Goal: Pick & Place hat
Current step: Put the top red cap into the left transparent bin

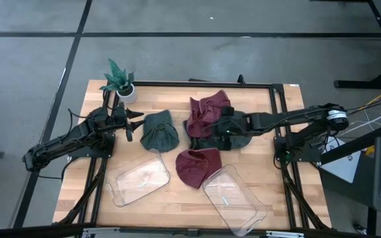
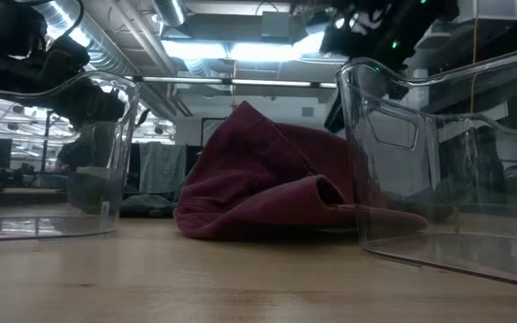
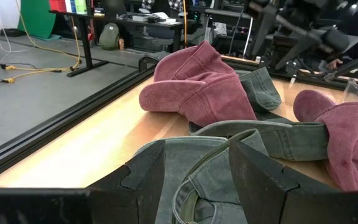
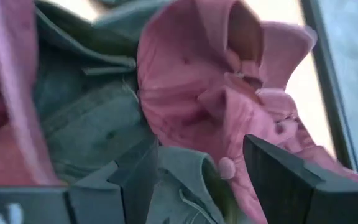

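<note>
My right gripper next pinches the maroon hat by its folded cloth edge, so that the hat moves into a bin.
A dark green hat lies flat on the table's left half. My left gripper is open at its left edge, and its cloth shows between the fingers. At the table's middle, two maroon hats rest on two more dark green hats. My right gripper is open over this pile, its fingers on either side of a maroon hat and green cloth. A third maroon hat lies by itself nearer the front. My left gripper stands level at the green hat's left edge, with cloth between its open fingers; I cannot tell whether they touch it. My right gripper points down at the pile, and I cannot tell whether its fingers touch the hats.
Two clear plastic bins lie near the front edge, one at left and one at right, with the lone maroon hat between them. A small potted plant stands at the far left corner. A black frame borders the table.
</note>
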Controlling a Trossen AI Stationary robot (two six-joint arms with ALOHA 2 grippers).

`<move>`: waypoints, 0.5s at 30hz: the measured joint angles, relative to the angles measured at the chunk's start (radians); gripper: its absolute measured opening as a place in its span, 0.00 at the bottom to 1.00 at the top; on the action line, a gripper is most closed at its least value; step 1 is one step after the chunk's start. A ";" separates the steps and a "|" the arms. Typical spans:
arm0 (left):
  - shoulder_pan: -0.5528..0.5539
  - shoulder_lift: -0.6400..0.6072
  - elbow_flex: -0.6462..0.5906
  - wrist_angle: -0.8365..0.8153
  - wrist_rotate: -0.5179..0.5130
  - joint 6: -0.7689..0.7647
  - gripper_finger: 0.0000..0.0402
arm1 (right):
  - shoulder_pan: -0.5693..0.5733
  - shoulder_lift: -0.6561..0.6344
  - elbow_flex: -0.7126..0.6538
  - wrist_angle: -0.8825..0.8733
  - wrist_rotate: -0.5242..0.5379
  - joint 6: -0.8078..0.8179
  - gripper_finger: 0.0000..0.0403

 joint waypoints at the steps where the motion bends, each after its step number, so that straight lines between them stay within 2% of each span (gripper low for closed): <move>1: 0.000 0.000 0.000 0.000 0.000 0.000 0.43 | -0.006 0.015 0.000 0.003 0.001 0.000 0.58; 7: 0.000 0.000 0.000 0.000 0.000 0.000 0.43 | -0.033 0.078 0.000 0.079 0.013 0.000 0.58; 12: 0.000 0.000 0.000 0.000 0.000 0.000 0.43 | -0.037 0.098 0.000 0.097 0.158 0.001 0.58; 15: 0.000 0.000 0.000 0.000 0.000 0.000 0.43 | -0.045 0.106 0.000 0.079 0.182 0.039 0.58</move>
